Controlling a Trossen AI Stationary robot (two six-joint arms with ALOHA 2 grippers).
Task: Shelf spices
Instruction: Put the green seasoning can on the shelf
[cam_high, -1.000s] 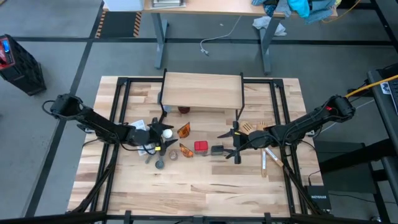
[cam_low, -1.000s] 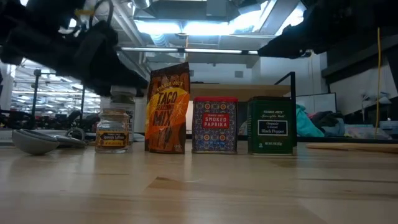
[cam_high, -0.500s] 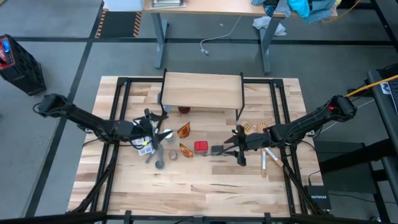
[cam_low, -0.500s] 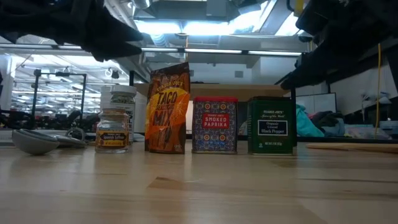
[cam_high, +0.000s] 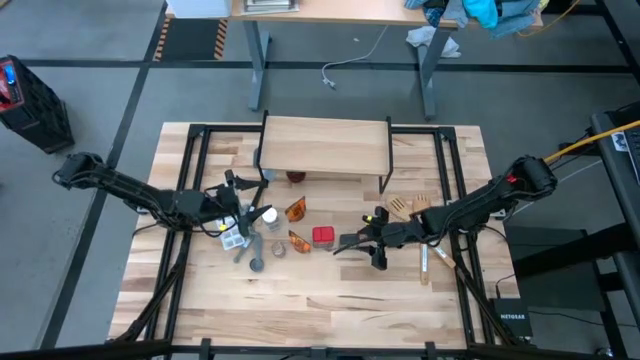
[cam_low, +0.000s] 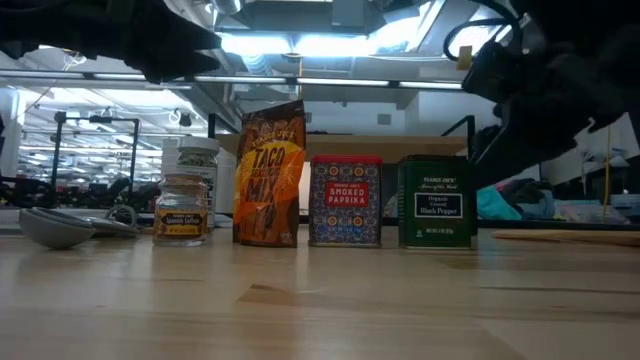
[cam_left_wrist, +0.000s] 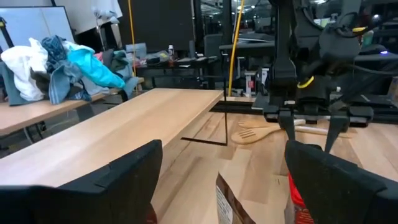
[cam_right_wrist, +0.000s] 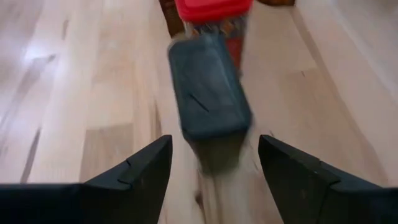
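Observation:
My right gripper is to put the dark green tin up on the shelf (cam_high: 325, 145), so it next needs to grab the tin by its long sides.
The spices stand in a row in the low view: small brown-capped jar (cam_low: 182, 210), white-capped jar (cam_low: 197, 158) behind it, orange packet (cam_low: 269, 175), red-topped box (cam_low: 346, 200), dark green tin (cam_low: 437, 200). My right gripper (cam_right_wrist: 211, 163) is open, tipped down over the dark green tin (cam_right_wrist: 208, 93); its fingers stand on either side of the tin without touching. My left gripper (cam_high: 245, 207) is open, raised just left of the white-capped jar (cam_high: 268, 214). The shelf (cam_high: 325, 145) stands on black legs at the table's far middle.
A second orange packet (cam_high: 295, 210) and a brown jar (cam_high: 294, 177) sit by the shelf's front edge. A measuring spoon (cam_high: 257, 264) lies near the small jar. The wooden spatula (cam_high: 410, 207) and pale utensils (cam_high: 425, 260) lie right of the spices. Bare planks show toward the near edge.
My left gripper has drawn back from the white-capped jar toward the table's left edge and risen; the jar stays standing. My right gripper has moved left and down toward the dark green tin and has tipped its fingers downward over it.

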